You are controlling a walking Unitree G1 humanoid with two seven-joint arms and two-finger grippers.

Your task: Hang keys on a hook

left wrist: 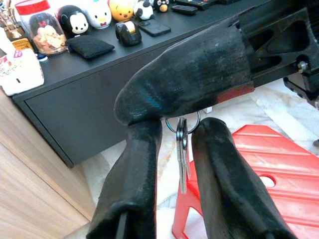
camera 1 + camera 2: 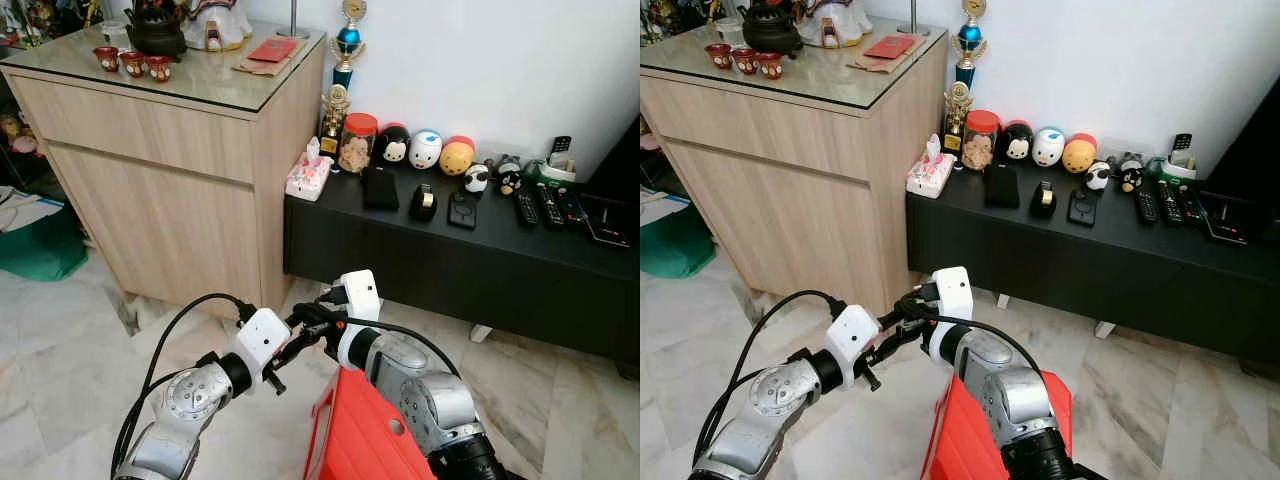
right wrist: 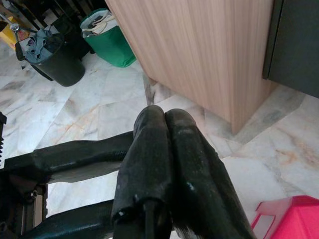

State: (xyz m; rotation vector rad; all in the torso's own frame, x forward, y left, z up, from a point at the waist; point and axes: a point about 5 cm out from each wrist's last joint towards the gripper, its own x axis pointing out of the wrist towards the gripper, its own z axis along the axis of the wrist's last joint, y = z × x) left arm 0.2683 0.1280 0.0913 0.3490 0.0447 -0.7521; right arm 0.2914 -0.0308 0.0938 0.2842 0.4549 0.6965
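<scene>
I will next grab the keys by their flat sides below the ring with my left gripper, because my right gripper's fingers cover the ring's top.
A small bunch of silver keys point(image 1: 182, 159) hangs by its ring from my right gripper point(image 3: 165, 118), whose black fingers point(image 1: 199, 74) are pressed together on the ring. My left gripper point(image 1: 182, 199) is open, with one finger on each side of the hanging keys and not touching them. In the head views the two grippers meet fingertip to fingertip, left gripper point(image 2: 293, 347) and right gripper point(image 2: 312, 312), low in front of me above a red stool. The keys themselves are too small to make out there.
A red plastic stool point(image 2: 370, 430) stands right below my arms. A tall wooden cabinet point(image 2: 170, 170) is ahead on the left, and a low black console point(image 2: 450, 260) with toys, a jar and remotes is ahead on the right. A green bag point(image 2: 40, 245) lies on the marble floor at far left.
</scene>
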